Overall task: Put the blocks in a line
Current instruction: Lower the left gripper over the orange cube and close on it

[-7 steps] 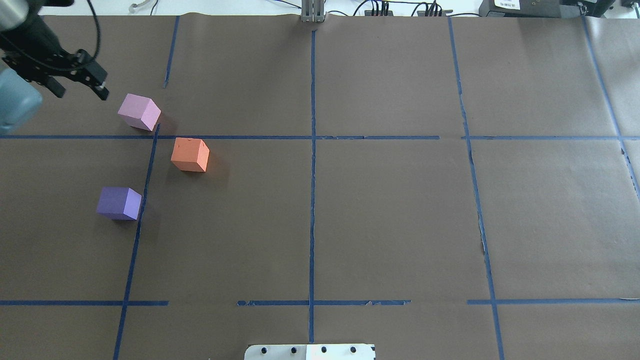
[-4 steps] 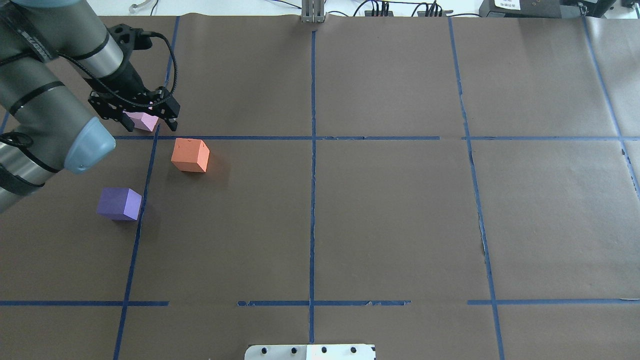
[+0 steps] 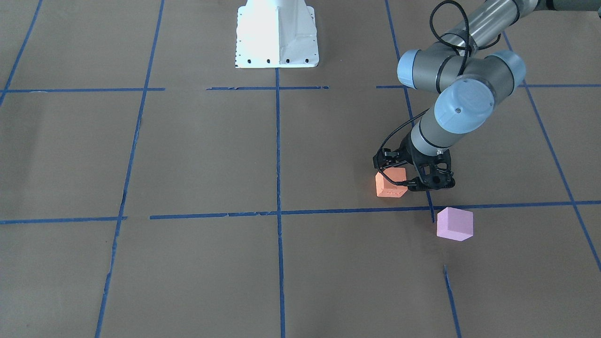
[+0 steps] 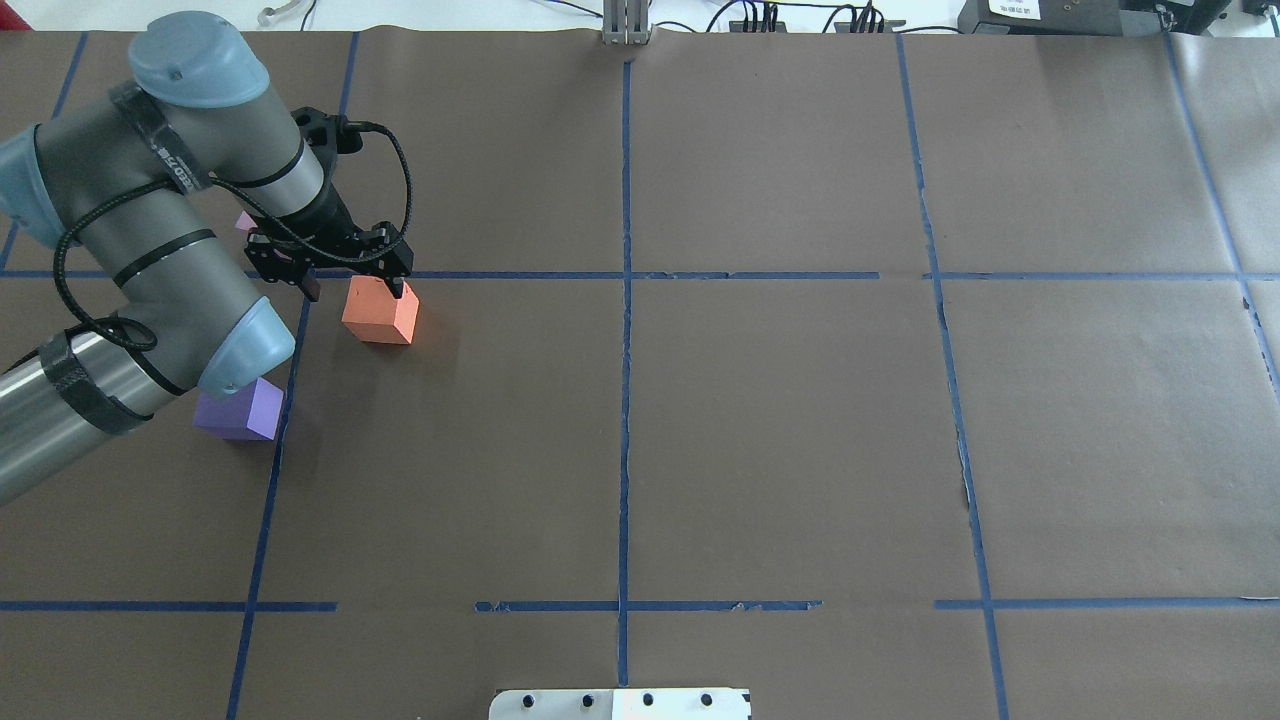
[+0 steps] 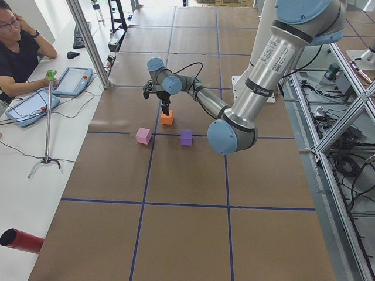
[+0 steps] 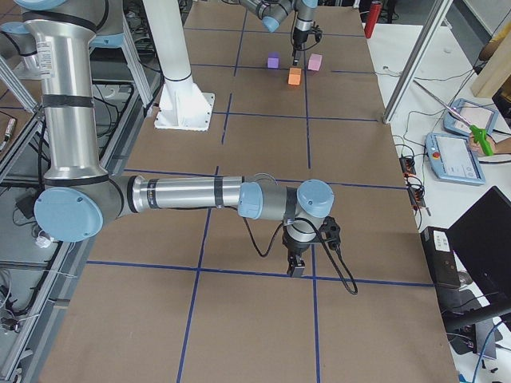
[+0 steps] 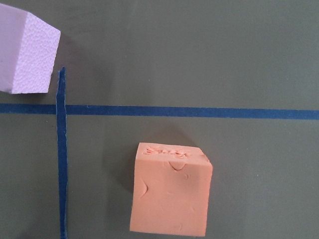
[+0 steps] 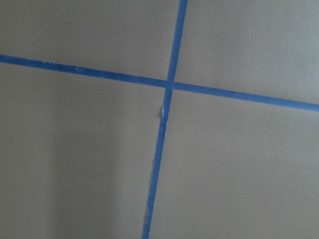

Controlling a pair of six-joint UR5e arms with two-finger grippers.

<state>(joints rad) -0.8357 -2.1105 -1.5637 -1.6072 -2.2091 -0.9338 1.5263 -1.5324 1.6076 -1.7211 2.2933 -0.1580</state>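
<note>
I will next grab the orange block by its opposite sides with my left gripper, to set it in line with the pink block (image 3: 454, 224) (image 7: 29, 52).
The orange block (image 4: 380, 312) sits just right of a blue tape line; it also shows in the front view (image 3: 389, 184) and at the bottom centre of the left wrist view (image 7: 172, 191). My left gripper (image 4: 355, 287) is open and hovers over the orange block's far edge, empty. The pale pink block (image 3: 454, 224) lies beyond it, mostly hidden by my arm in the overhead view. The purple block (image 4: 245, 412) lies nearer, partly under my elbow. My right gripper (image 6: 295, 267) hangs over bare table far from the blocks; I cannot tell if it is open or shut.
Blue tape lines (image 4: 625, 275) grid the brown table. The white robot base (image 3: 277, 33) stands at the near middle edge. An operator (image 5: 17, 52) sits at a side desk beyond the far edge.
My left arm has swung in from the far left, passed over the pink block and now hovers at the orange block. The gripper stays open. No block has moved.
</note>
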